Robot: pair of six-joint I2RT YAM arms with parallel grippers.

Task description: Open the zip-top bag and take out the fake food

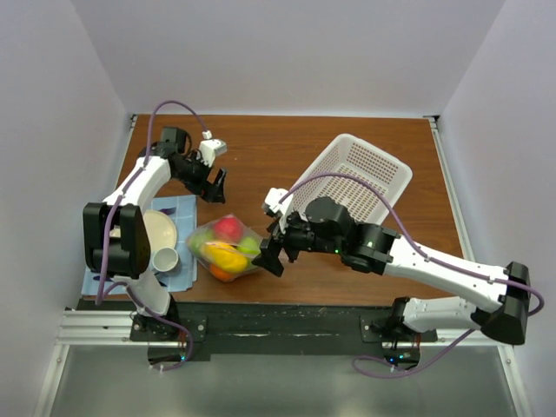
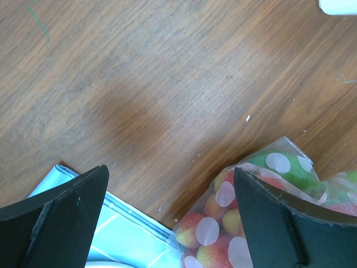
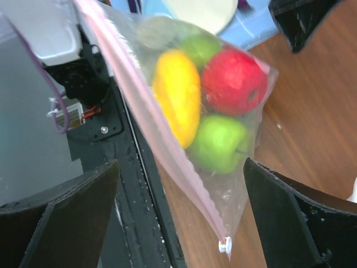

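Observation:
I should first lower my right gripper about 4 cm and move it about 4 cm to the left, to the bag's pink zip, because its fingers stop short of the zip and would miss it if they closed now.
The zip-top bag (image 1: 224, 246) lies at the table's front left, shut, holding a red apple (image 3: 233, 80), a yellow mango-like piece (image 3: 177, 95), green apples (image 3: 220, 142) and small red and yellow fruits. Its pink zip strip (image 3: 162, 151) runs along the near edge, with a white slider (image 3: 225, 244) at the end. My right gripper (image 1: 271, 256) is open at the bag's right corner, and in the right wrist view (image 3: 181, 163) the zip strip runs down between the open fingers, untouched. My left gripper (image 1: 208, 184) is open and empty above the bag's far side; it also shows in the left wrist view (image 2: 171, 170).
A white mesh basket (image 1: 356, 174) stands tilted at the back right. A beige plate (image 1: 161, 230) and a white cup (image 1: 165, 259) sit on a blue mat (image 1: 178, 208) left of the bag. The black rail (image 3: 139, 184) marks the table's front edge.

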